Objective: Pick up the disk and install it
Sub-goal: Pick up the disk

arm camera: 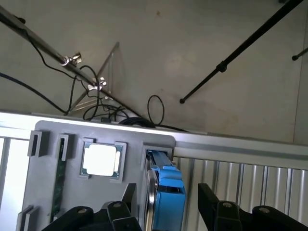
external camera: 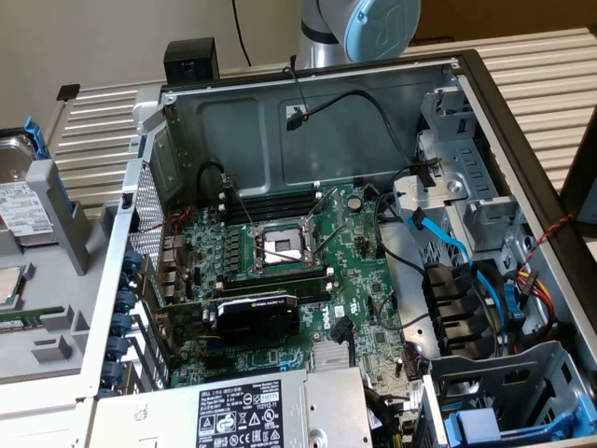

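The disk's lower end is enclosed by the grey tray's slot (external camera: 58, 210), so my gripper should next grab the disk across its blue-railed edge (external camera: 37, 137), which is free.
The disk (arm camera: 166, 192) stands on edge in a slot of a grey holder tray (arm camera: 72, 192), its silver body framed by a bright blue rail. My gripper (arm camera: 166, 191) is open, with one black finger (arm camera: 129, 197) on each side of the disk and a gap between each finger and the disk. In the exterior view the disk (external camera: 17, 177) sits at the far left, its white label facing the camera, in the same grey tray (external camera: 56, 280).
The open computer case (external camera: 308, 112) holds the motherboard, a black graphics card (external camera: 256, 317) and a grey power supply (external camera: 252, 411). A drive bay with blue plastic (external camera: 504, 420) is at its near right corner. A processor chip (arm camera: 100, 160) lies in the tray beside the disk.
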